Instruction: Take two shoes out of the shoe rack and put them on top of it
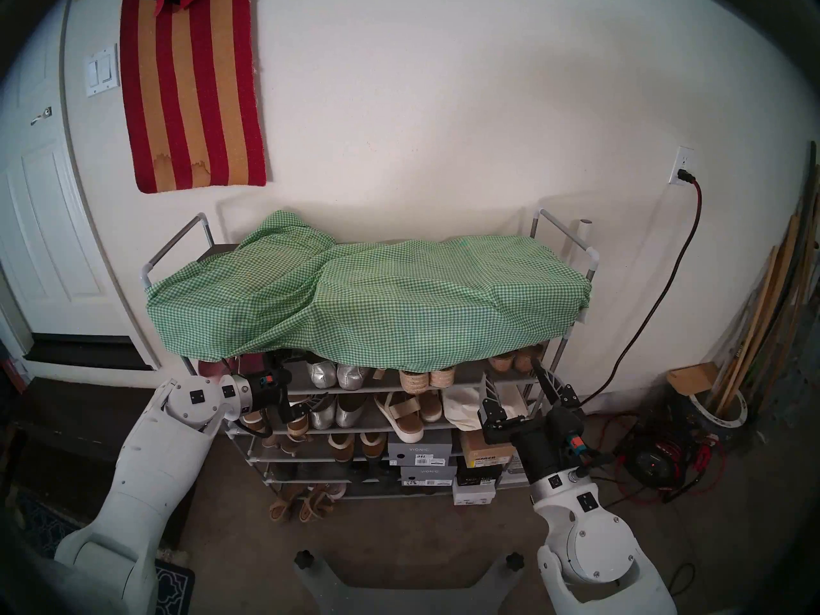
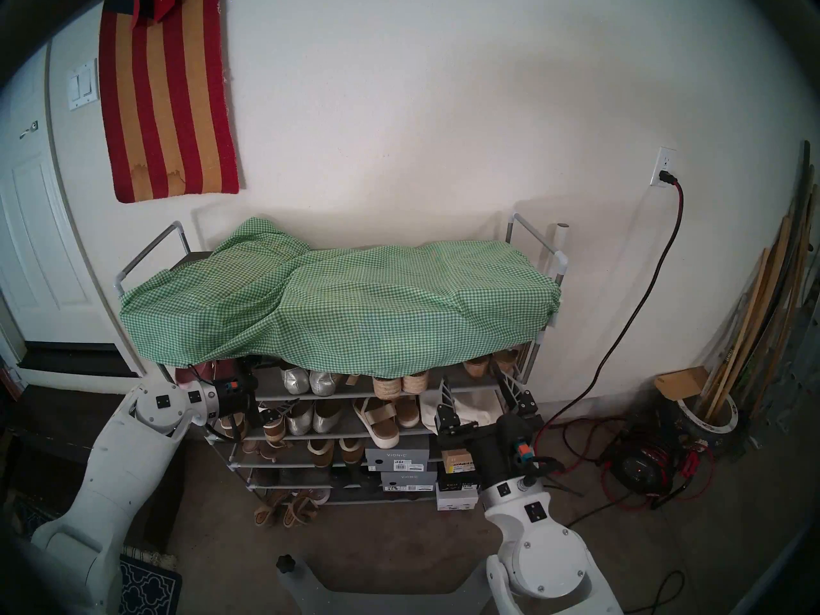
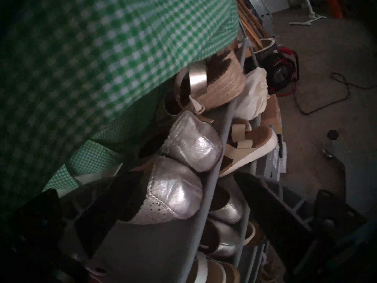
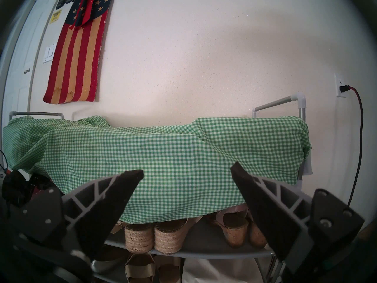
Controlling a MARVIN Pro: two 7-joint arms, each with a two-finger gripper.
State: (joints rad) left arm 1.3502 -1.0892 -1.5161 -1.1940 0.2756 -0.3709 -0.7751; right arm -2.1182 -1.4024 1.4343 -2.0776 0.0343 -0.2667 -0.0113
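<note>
My left gripper pinches the nearer shoe by its thin side at the shoe's opening (image 3: 145,209) next, since the shoe's toe bulges round and wide.
The shoe rack (image 1: 177,241) stands against the wall, its top covered by a green checked cloth (image 1: 355,299). Two perforated silver flats (image 1: 321,374) sit side by side on the shelf just under the cloth, toes forward. In the left wrist view the nearer shoe (image 3: 175,192) and the farther shoe (image 3: 193,145) lie behind the front rail (image 3: 214,174). My left gripper (image 1: 301,383) is open, one finger by the nearer shoe's opening, the other in front of the rail. My right gripper (image 1: 517,381) is open and empty before the rack's right end, facing the cloth (image 4: 183,154).
Plain silver flats (image 1: 328,416) sit one shelf lower, rope-soled wedges (image 1: 426,376) to the right of the perforated pair. Shoe boxes (image 1: 419,454) fill the right part of the lower shelves, with shoes at the left. A red cord (image 1: 692,228), a cable reel (image 1: 652,465) and leaning planks (image 1: 776,316) are at the right.
</note>
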